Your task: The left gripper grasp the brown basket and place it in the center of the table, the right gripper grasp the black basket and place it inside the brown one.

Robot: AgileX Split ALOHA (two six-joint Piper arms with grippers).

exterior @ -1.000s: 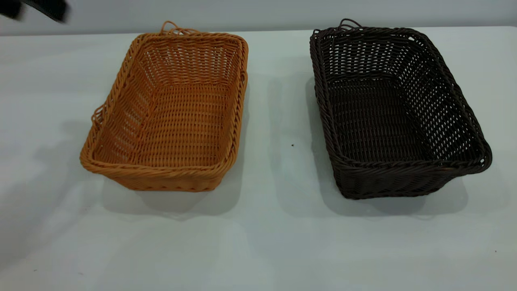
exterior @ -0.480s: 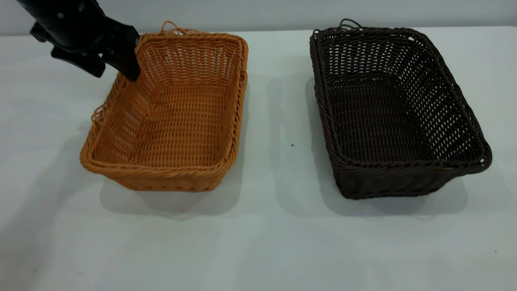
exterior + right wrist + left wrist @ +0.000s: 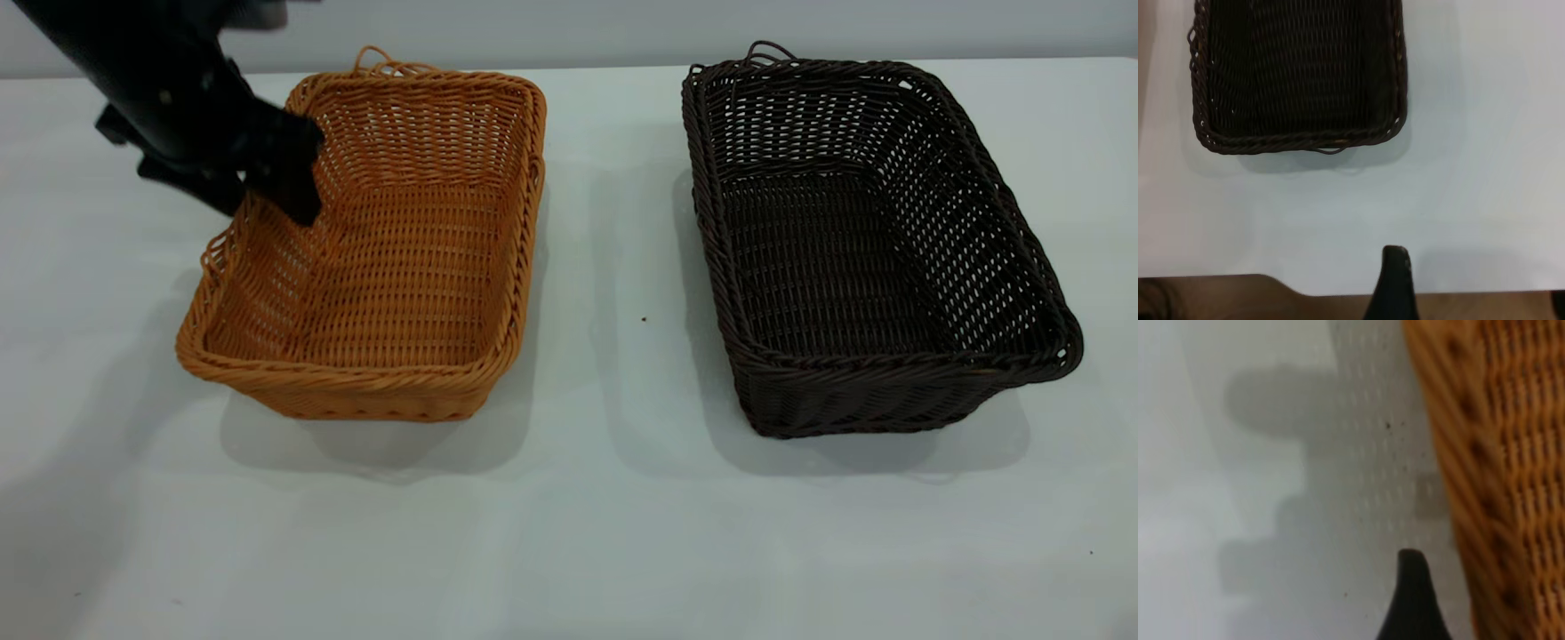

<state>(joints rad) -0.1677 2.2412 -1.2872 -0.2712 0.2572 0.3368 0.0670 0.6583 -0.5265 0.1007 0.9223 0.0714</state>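
The right gripper grabs the black basket by its short rim next, to set it inside the brown basket point(image 3: 400, 267).
The brown basket point(image 3: 400, 267) stands on the left half of the table point(image 3: 605, 516), and the black basket point(image 3: 853, 258) on the right half. My left gripper point(image 3: 262, 200) is open at the brown basket's far left rim, one finger inside the basket and one outside. In the left wrist view the outer finger point(image 3: 1411, 600) hangs beside the brown basket's wall point(image 3: 1498, 453). My right gripper point(image 3: 1477, 280) is open over the table's edge, well short of the black basket point(image 3: 1298, 73); it is out of the exterior view.
A strip of bare tabletop about half a basket wide separates the two baskets. A brown surface point(image 3: 1238, 300) lies beyond the table's edge under the right gripper. A wall runs behind the table.
The left arm came in from the upper left corner and dropped onto the brown basket's left rim, sliding a little along it. Both baskets stay put.
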